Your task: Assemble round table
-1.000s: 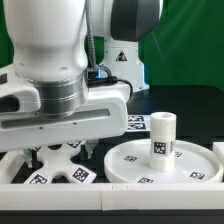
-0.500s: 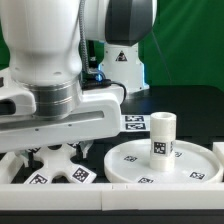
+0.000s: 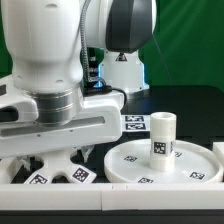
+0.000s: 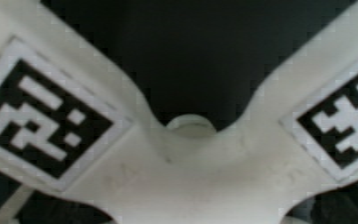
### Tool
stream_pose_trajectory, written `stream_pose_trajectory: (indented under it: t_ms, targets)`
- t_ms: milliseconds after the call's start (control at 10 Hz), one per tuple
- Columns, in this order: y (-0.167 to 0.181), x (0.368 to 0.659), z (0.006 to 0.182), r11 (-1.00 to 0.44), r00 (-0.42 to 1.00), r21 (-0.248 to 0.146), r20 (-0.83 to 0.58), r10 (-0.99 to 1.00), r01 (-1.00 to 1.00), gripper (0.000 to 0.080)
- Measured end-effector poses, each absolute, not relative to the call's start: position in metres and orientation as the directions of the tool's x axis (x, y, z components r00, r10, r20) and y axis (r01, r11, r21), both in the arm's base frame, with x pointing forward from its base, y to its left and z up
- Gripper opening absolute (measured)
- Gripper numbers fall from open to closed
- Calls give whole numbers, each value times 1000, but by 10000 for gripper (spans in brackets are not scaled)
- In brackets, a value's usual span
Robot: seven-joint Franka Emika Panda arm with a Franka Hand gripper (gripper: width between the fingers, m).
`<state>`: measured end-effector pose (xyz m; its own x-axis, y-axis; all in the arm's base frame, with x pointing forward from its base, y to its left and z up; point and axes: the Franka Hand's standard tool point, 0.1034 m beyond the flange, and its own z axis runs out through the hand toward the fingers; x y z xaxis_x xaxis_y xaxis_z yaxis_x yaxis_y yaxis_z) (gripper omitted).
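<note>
My gripper around the foot's middle (image 4: 197, 170) would hold it now.
The white cross-shaped foot (image 3: 60, 172) lies on the table at the exterior view's lower left, tags on its arms. It fills the wrist view (image 4: 194, 170), very close, with a tag on each of two arms. My gripper (image 3: 58, 152) hangs low right over it, its fingers (image 3: 86, 150) standing apart on either side of the foot's middle. The fingers show partly in the lower corners of the wrist view. The rimmed round disc (image 3: 130, 165) lies at the right, with the short cylindrical leg (image 3: 162, 133) upright on its hub.
A long white border rail (image 3: 60, 203) runs along the front. A flat strip of printed tags (image 3: 134, 122) lies behind the disc. The arm's own base (image 3: 122, 62) stands at the back before a green backdrop.
The arm's hand has sunk lower and shifted slightly left over the foot. The foot, disc and leg have not moved.
</note>
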<state>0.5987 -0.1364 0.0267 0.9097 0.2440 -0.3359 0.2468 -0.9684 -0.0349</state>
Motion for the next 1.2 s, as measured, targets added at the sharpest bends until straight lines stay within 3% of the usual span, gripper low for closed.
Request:
stream_pose_trajectory:
  t_ms: [200, 400, 700, 1000, 1100, 1200]
  targets:
    - [-136, 599, 27, -968, 910, -35, -336, 245, 247, 649]
    - [-136, 599, 27, -968, 909, -35, -336, 245, 248, 446]
    - [-133, 601, 30, -968, 911, -34, -332, 246, 249, 446]
    - [-87, 585, 97, -972, 931, -29, -284, 230, 232, 446]
    - [-82, 590, 111, -969, 947, -12, -212, 242, 245, 446]
    - [-84, 596, 115, -969, 960, 3, -135, 245, 248, 446]
